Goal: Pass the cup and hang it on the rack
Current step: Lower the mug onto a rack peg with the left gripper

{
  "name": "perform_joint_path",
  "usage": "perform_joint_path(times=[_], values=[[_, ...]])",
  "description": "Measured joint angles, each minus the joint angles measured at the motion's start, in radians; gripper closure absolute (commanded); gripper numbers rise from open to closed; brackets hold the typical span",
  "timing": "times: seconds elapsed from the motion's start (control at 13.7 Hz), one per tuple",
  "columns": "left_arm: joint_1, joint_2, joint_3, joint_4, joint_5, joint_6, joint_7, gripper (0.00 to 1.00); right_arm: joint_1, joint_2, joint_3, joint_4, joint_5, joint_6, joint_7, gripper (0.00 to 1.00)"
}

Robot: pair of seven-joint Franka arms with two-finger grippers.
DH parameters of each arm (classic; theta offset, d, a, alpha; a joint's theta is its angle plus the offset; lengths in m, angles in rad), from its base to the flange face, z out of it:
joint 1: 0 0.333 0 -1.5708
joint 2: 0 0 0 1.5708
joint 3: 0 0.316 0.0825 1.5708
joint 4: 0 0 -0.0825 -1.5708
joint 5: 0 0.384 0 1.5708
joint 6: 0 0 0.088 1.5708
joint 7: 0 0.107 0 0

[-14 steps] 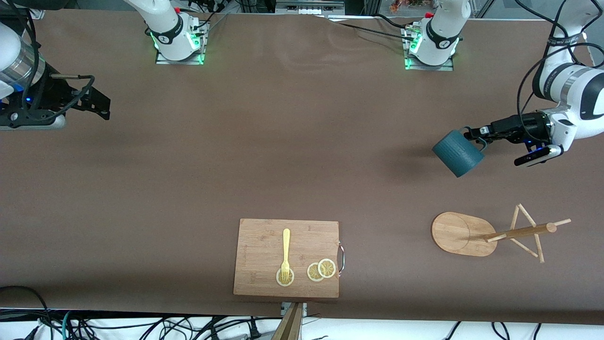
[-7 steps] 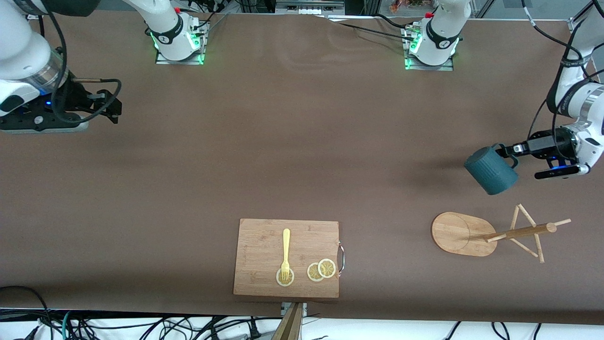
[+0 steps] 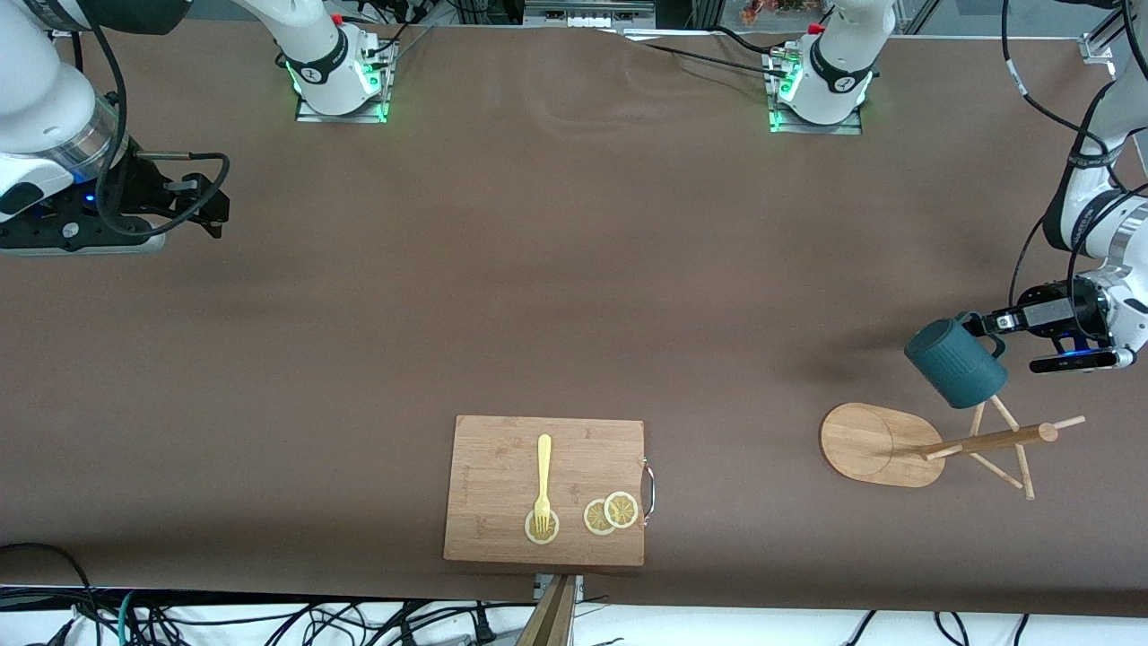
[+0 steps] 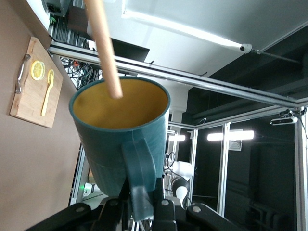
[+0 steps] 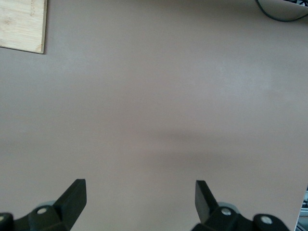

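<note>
I should keep holding the cup with my left gripper and move it about 6 cm down and about 5 cm toward the post before letting go, because the cup's rim (image 3: 983, 400) hangs near the tip of the rack peg (image 3: 1004, 414), well short of the post.
The dark teal ribbed cup (image 3: 956, 362) hangs tilted in the air, held by its loop handle in my left gripper (image 3: 985, 334), which is shut on it. The cup is right above the wooden rack (image 3: 933, 443), over its pegs near the post top. In the left wrist view the cup (image 4: 120, 144) shows its yellowish inside, and a rack peg (image 4: 104, 48) crosses its rim. My left gripper (image 4: 140, 199) clamps the handle there. My right gripper (image 3: 218, 202) is open and empty over the table at the right arm's end, also in its wrist view (image 5: 139, 192).
A bamboo cutting board (image 3: 502, 458) with a yellow fork (image 3: 543, 483) and lemon slices (image 3: 612, 513) lies near the front edge at mid-table. The board also shows in the left wrist view (image 4: 33, 94) and its corner in the right wrist view (image 5: 21, 24).
My left gripper has carried the cup toward the left arm's end and down toward the front camera, until it is over the rack's pegs. My right arm shifted at first, then stayed still.
</note>
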Motion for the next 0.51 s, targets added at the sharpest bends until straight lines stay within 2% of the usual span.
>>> perform_joint_path(times=[0.22, 0.37, 0.51], values=[[0.002, 0.064, 0.0, 0.072, -0.048, 0.0, 0.0, 1.0, -0.009, 0.0, -0.004, 0.0, 0.017, 0.0, 0.002, 0.0], [0.004, 0.095, 0.0, 0.109, -0.061, 0.0, -0.003, 1.0, -0.033, 0.0, -0.01, 0.0, 0.073, 0.0, 0.002, 0.0], [0.012, 0.125, 0.0, 0.118, -0.09, -0.002, -0.004, 1.0, -0.049, 0.001, -0.042, 0.0, 0.134, -0.002, 0.002, 0.0]])
